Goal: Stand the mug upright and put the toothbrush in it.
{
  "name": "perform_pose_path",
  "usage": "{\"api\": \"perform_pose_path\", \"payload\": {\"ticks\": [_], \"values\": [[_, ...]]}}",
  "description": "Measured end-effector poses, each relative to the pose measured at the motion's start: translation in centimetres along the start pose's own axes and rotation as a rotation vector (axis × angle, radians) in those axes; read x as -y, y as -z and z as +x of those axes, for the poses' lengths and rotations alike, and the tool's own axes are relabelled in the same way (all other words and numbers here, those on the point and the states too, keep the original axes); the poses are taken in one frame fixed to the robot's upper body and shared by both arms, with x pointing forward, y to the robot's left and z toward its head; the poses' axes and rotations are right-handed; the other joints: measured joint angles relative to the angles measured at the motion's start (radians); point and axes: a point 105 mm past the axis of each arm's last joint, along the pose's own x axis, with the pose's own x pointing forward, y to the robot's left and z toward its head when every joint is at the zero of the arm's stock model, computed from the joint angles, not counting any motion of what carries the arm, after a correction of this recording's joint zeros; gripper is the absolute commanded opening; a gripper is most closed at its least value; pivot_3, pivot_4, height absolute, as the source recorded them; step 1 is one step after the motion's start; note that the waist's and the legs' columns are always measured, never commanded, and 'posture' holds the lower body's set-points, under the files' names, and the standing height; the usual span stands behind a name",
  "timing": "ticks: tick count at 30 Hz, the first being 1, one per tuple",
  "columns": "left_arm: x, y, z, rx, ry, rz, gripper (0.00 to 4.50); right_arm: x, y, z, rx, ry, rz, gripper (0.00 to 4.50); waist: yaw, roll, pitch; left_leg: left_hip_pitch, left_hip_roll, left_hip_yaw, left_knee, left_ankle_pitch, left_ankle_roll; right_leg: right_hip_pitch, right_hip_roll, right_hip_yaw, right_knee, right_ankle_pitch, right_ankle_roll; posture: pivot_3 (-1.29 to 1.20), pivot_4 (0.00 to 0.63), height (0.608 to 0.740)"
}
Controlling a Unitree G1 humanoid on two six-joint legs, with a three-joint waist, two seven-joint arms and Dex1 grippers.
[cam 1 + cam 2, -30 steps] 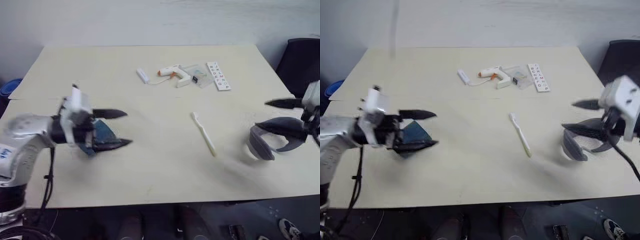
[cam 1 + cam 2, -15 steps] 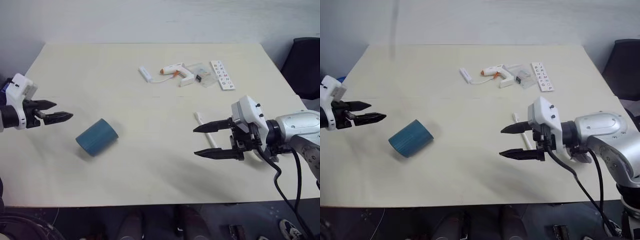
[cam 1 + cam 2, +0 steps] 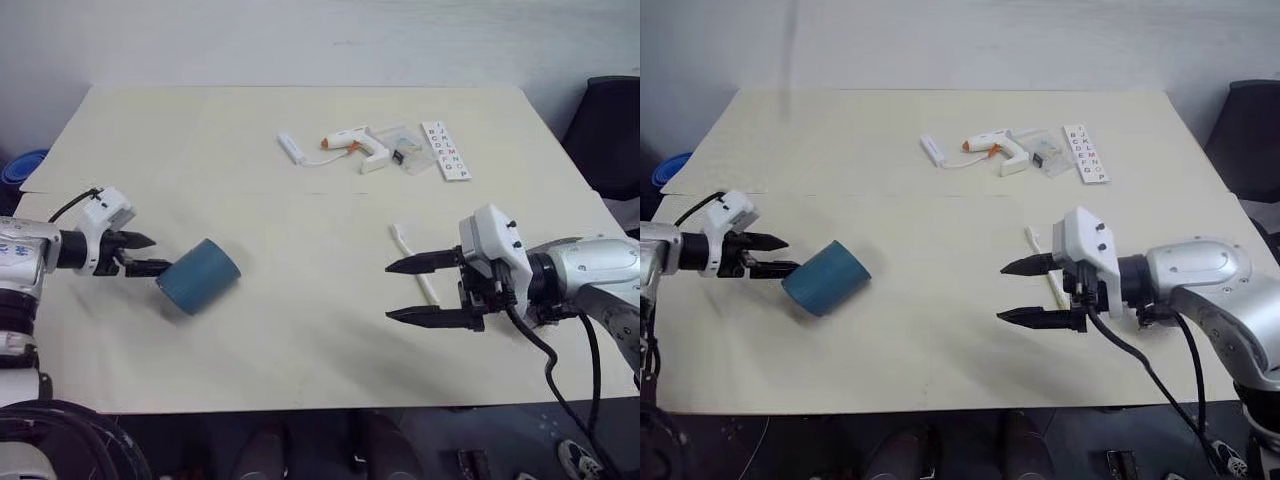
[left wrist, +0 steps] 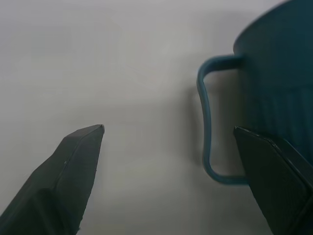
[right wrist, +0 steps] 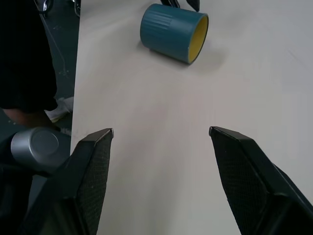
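Observation:
I should next grab the mug by its thin handle (image 4: 206,117) with my left gripper, to stand it up for the toothbrush.
The teal mug (image 3: 198,276) lies on its side on the left of the table, its yellow inside turned toward my right arm (image 5: 171,32). My left gripper (image 3: 150,254) is open, its tips right at the mug's closed end. In the left wrist view the mug's handle (image 4: 208,122) sits between the open fingers, close to one of them. The cream toothbrush (image 3: 410,252) lies flat, right of centre. My right gripper (image 3: 390,291) is open and empty, pointing left, with its tips just left of the toothbrush's near end.
At the back of the table (image 3: 300,340) lie a white glue gun (image 3: 352,148), a short white stick (image 3: 288,148), a clear bag (image 3: 400,145) and a lettered strip (image 3: 443,150). A black chair (image 3: 605,130) stands off the right edge.
My left gripper pulled back from over the mug to the left, then came in so its tips meet the mug. My right gripper swung in from the right edge to beside the toothbrush.

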Motion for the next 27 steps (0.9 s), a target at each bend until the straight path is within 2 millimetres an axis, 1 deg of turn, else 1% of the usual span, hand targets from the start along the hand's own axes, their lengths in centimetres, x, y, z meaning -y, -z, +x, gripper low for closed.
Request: {"api": "perform_pose_path", "payload": {"ticks": [2,4,8,13,17,18,21,25,27], "values": [[0.2,-0.3,0.4,-0.007,0.018,0.021,4.5,-0.1,0.1,0.0,-0.004,0.004,0.002,3.26,-0.003,0.0,0.0,0.0,0.0,0.001,0.0,0.0,0.0,0.0,0.0,0.001,0.001,0.0,0.0,0.0,0.15,0.74],[0.7,-0.5,1.1,-0.016,0.052,0.034,4.5,-0.1,0.1,0.0,-0.004,0.01,-0.002,3.26,-0.004,0.0,0.0,0.0,0.0,0.001,0.0,0.0,0.0,0.0,0.0,0.001,0.001,0.0,0.0,0.0,0.15,0.74],[1.5,0.1,2.7,-0.059,0.093,0.041,4.5,0.1,-0.1,-0.2,0.003,0.033,-0.01,3.26,-0.001,0.0,0.0,0.0,0.001,0.0,0.001,0.0,0.0,0.0,0.0,0.0,0.001,0.0,0.0,0.0,0.15,0.74],[1.7,0.4,2.9,-0.105,0.105,0.071,4.5,-0.1,0.0,-0.3,0.001,0.037,-0.005,3.26,-0.001,0.0,0.0,0.0,0.001,0.0,0.001,0.0,0.0,0.0,0.0,0.001,0.001,0.0,0.001,0.0,0.15,0.74],[1.5,0.4,3.2,-0.108,0.081,0.089,3.65,-0.2,0.0,-0.2,0.001,0.032,-0.003,3.29,-0.001,0.0,0.0,0.0,0.001,0.0,0.004,0.0,0.0,0.0,-0.001,0.001,0.001,0.0,0.001,0.0,0.15,0.74],[1.4,0.4,3.2,-0.108,0.076,0.089,3.31,-0.2,0.0,-0.2,0.001,0.032,-0.004,3.29,-0.001,0.0,0.0,0.0,0.001,0.0,0.004,0.0,0.0,0.0,-0.001,0.001,0.001,0.0,0.001,0.0,0.15,0.74],[1.2,0.5,3.2,-0.104,0.061,0.092,2.49,-0.3,0.0,-0.2,0.0,0.032,-0.004,3.29,-0.001,0.0,0.0,0.0,0.001,0.0,0.005,0.0,0.0,0.0,-0.001,0.001,0.001,0.0,0.001,0.0,0.15,0.74],[1.1,0.4,3.3,-0.092,0.048,0.086,1.22,-0.3,0.2,-0.2,-0.002,0.032,-0.002,3.29,-0.001,0.0,0.0,0.0,0.001,0.0,0.005,0.0,0.0,0.0,-0.002,0.001,0.001,0.0,0.001,0.0,0.15,0.74],[1.2,0.4,3.3,-0.085,0.049,0.083,0.68,-0.3,0.2,-0.2,-0.002,0.032,-0.002,3.29,-0.001,0.0,0.0,0.0,0.001,0.0,0.005,0.0,0.0,0.0,-0.002,0.001,0.001,0.0,0.001,0.0,0.15,0.74]]}}
